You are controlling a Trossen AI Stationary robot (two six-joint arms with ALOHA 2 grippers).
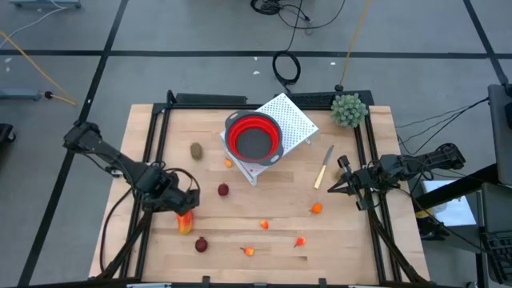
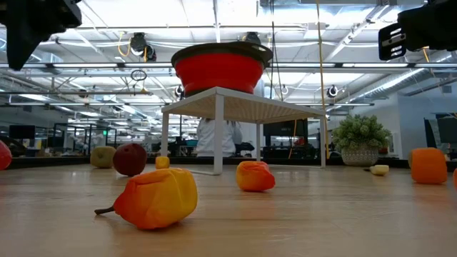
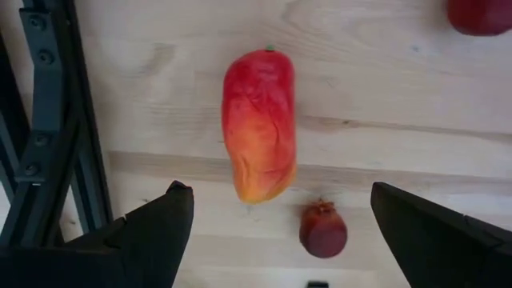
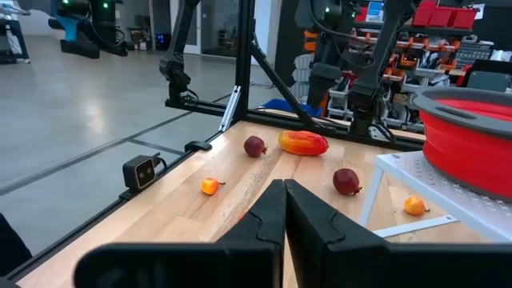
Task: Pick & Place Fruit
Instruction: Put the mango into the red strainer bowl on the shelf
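The long red-and-yellow fruit needs to go in the red bowl (image 1: 254, 138), so my left gripper should grab it next by its yellow end (image 1: 185, 229).
The long red-and-yellow fruit (image 3: 258, 124) lies flat on the wooden table near its left front, also seen as (image 1: 186, 222). My left gripper (image 3: 278, 192) hovers open above it, pointing down, a finger on either side of the fruit's yellow end without touching it. Two dark red balls (image 1: 223, 190) (image 1: 201, 244), a brown oval (image 1: 196, 150) and several small orange bits (image 1: 264, 225) lie scattered on the table. My right gripper (image 1: 340, 184) waits shut at the right side, level and holding nothing.
A red bowl (image 1: 254, 136) stands on a white perforated stand (image 1: 292, 118) at the back middle. A pale-handled knife (image 1: 324, 166) lies right of it, and a green plant (image 1: 350, 110) sits at the far right corner. Black frame rails (image 3: 56, 120) run along the table's left edge.
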